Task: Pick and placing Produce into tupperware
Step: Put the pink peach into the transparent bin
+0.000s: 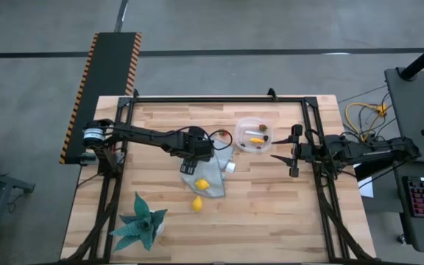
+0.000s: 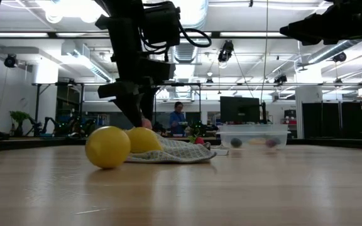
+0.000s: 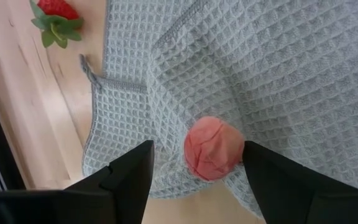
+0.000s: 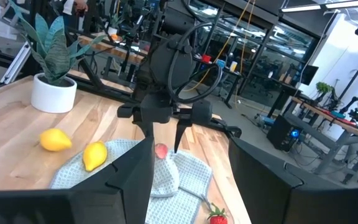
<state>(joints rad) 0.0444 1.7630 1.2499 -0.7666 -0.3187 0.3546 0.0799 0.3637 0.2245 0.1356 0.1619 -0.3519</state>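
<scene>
My left fingers reach down beside the pink piece (image 3: pixel 213 148) on the grey-blue cloth and should close.
My left gripper (image 1: pixel 189 168) hangs open over the grey-blue cloth (image 1: pixel 210 175), fingers pointing down. A small pink piece (image 3: pixel 213 148) lies on the cloth between its two fingers (image 3: pixel 135 171), near one of them. One lemon (image 1: pixel 202 185) rests on the cloth and another (image 1: pixel 196 203) on the bare wood beside it. A red strawberry (image 3: pixel 58 15) lies on the table off the cloth's edge. The clear tupperware (image 1: pixel 241 126) holds a yellow-orange stick (image 1: pixel 257 139) and dark bits. My right gripper (image 1: pixel 277 157) waits open near the tupperware, above the table.
A small white object (image 1: pixel 230 166) lies by the cloth's right edge. A teal spiky plant in a white pot (image 1: pixel 142 224) stands at the near left corner. Black frame rails (image 1: pixel 322 184) run along the table's sides. Bare wood lies near and right of the lemons.
</scene>
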